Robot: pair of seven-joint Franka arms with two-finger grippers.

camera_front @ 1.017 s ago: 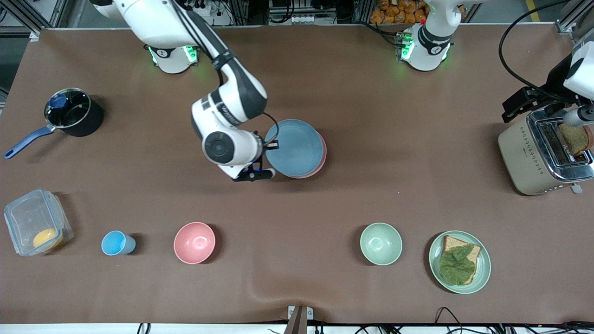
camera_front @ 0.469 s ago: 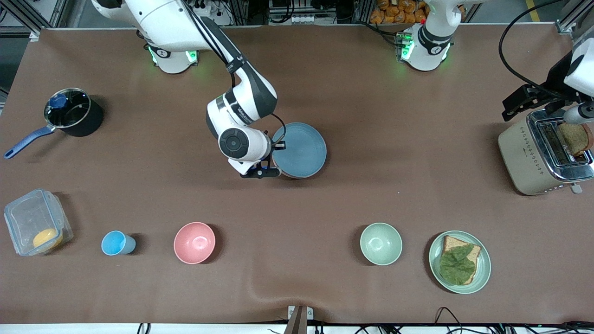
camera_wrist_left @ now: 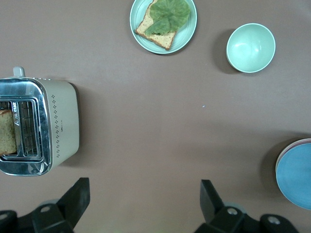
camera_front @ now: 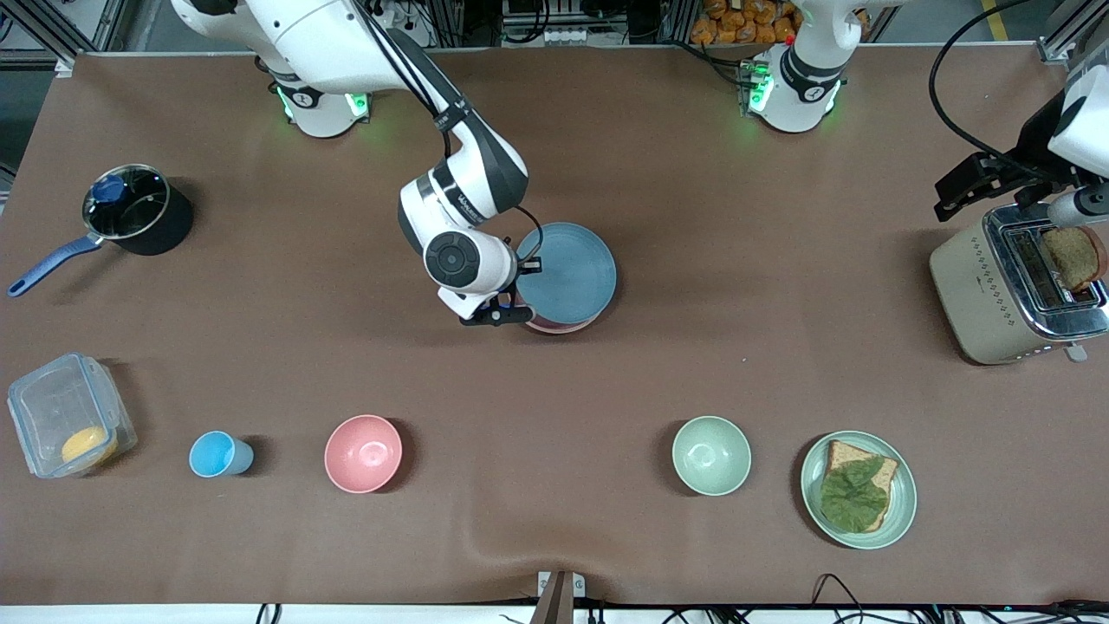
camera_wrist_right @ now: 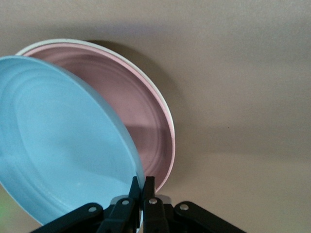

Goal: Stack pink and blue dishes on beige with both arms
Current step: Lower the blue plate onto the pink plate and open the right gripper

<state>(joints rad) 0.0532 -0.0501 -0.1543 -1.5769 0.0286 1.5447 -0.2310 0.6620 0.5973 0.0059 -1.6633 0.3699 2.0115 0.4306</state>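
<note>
My right gripper should keep hold and move the blue plate about 3 cm across, centering it over the pink plate, and about 1 cm down next before opening, since the rim of the blue plate (camera_front: 569,271) (camera_wrist_right: 63,145) crosses the inside of the pink plate.
My right gripper (camera_front: 518,293) is shut on the rim of the light blue plate (camera_front: 569,271), holding it tilted over the pink plate (camera_front: 561,328), of which only a sliver shows there. In the right wrist view my right gripper (camera_wrist_right: 143,183) pinches the blue plate (camera_wrist_right: 63,145) above the pink plate (camera_wrist_right: 143,121). The pink plate lies in the beige plate (camera_wrist_right: 63,40), which shows only a thin pale rim. My left gripper (camera_wrist_left: 143,199) is open and holds nothing; the left arm waits beside the toaster with the left gripper (camera_front: 970,186) over the table.
A toaster (camera_front: 1014,286) with bread stands at the left arm's end. Near the front camera lie a green plate (camera_front: 901,511) with bread and a leaf, a green bowl (camera_front: 711,455), a pink bowl (camera_front: 363,453), a blue cup (camera_front: 217,454) and a clear container (camera_front: 65,425). A black pot (camera_front: 134,208) stands at the right arm's end.
My right gripper has carried the blue plate toward the left arm's end, so it now covers nearly all of the pink plate. The left arm has barely moved.
</note>
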